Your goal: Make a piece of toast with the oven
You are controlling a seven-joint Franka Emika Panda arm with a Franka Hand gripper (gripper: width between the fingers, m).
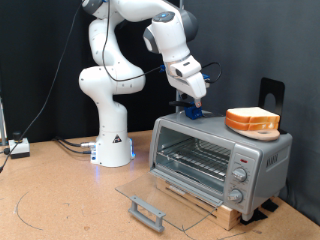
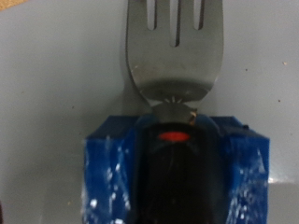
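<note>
My gripper's blue fingertips are above the black handle over the top of the oven, so it is too early to close. First, my gripper lowers first, then closes.
The silver oven (image 1: 262, 160) stands on a wooden board at the exterior view's right. Its glass door (image 1: 160, 190) is folded down flat, with the grey bar handle (image 1: 146, 212) at the front and the wire rack (image 1: 195, 155) empty. The piece of toast (image 1: 252, 121) lies on the oven's roof at the right, seemingly stacked with a second slice. My gripper (image 1: 198, 103) hangs just above the roof's left end, with its blue fingers open around a fork's handle (image 1: 193, 113). The wrist view shows a metal fork (image 2: 175, 47) with a black handle between my blue fingers (image 2: 107, 177). My blue fingers show there, on both sides of the handle.
Two round knobs (image 1: 240, 176) sit on the oven's right front panel. A black stand (image 1: 271, 92) rises behind the oven. The robot's white base (image 1: 112, 140) and its cables (image 1: 70, 146) are at the exterior view's left, on the brown table.
</note>
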